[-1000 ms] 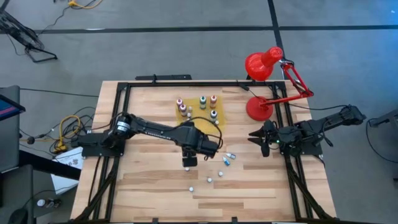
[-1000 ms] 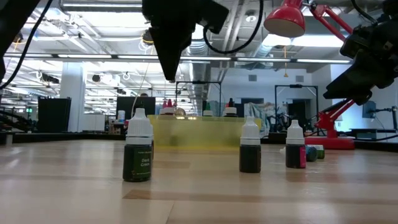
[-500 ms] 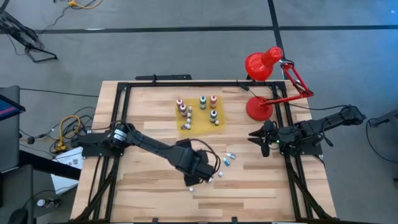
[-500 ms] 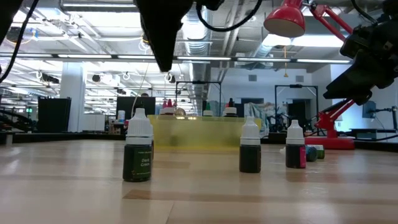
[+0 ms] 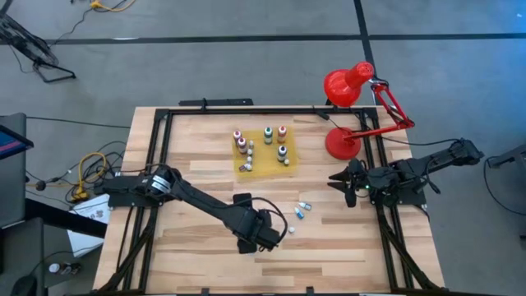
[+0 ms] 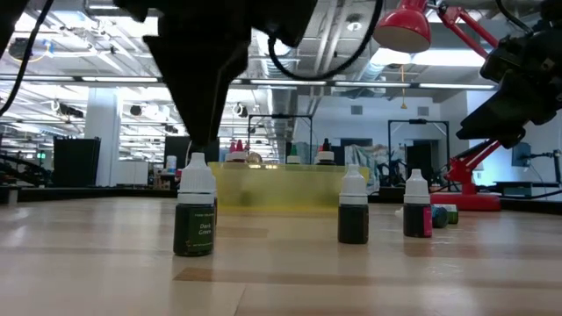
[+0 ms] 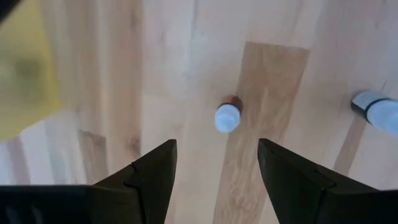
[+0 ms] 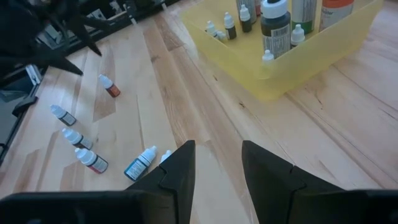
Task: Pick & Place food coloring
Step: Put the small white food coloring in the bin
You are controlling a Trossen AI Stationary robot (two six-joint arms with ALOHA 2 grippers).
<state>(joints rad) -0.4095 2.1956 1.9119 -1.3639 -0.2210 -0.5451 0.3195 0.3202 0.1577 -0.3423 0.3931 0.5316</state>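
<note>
I should next grab the small upright bottle by its white cap (image 7: 227, 117) with my left gripper to put the food coloring in the yellow tray (image 7: 22, 74).
My left gripper (image 5: 256, 237) is open and points down over the near middle of the table. In the left wrist view its fingers (image 7: 217, 168) stand apart short of a small upright bottle (image 7: 227, 116) with a white cap, seen from above. In the low view it (image 6: 200, 145) hangs just above the orange-brown bottle behind the dark green one, without touching. Two more bottles (image 6: 353, 211) (image 6: 417, 211) stand on the wood to that bottle's right. Others lie on their sides (image 5: 302, 207) (image 8: 140, 163). My right gripper (image 5: 339, 181) (image 8: 217, 165) waits open at the table's right side.
A yellow tray (image 5: 267, 164) (image 8: 311, 62) at the far middle holds several upright bottles. A red desk lamp (image 5: 345, 86) stands at the far right corner, its base (image 5: 341, 144) on the table. A black frame rims the table. Bare wood lies to the near left.
My left gripper has moved toward the table's near edge and come down. It now hangs over the standing bottles near the middle, near the orange-brown bottle behind the dark green one. No bottle has moved.
</note>
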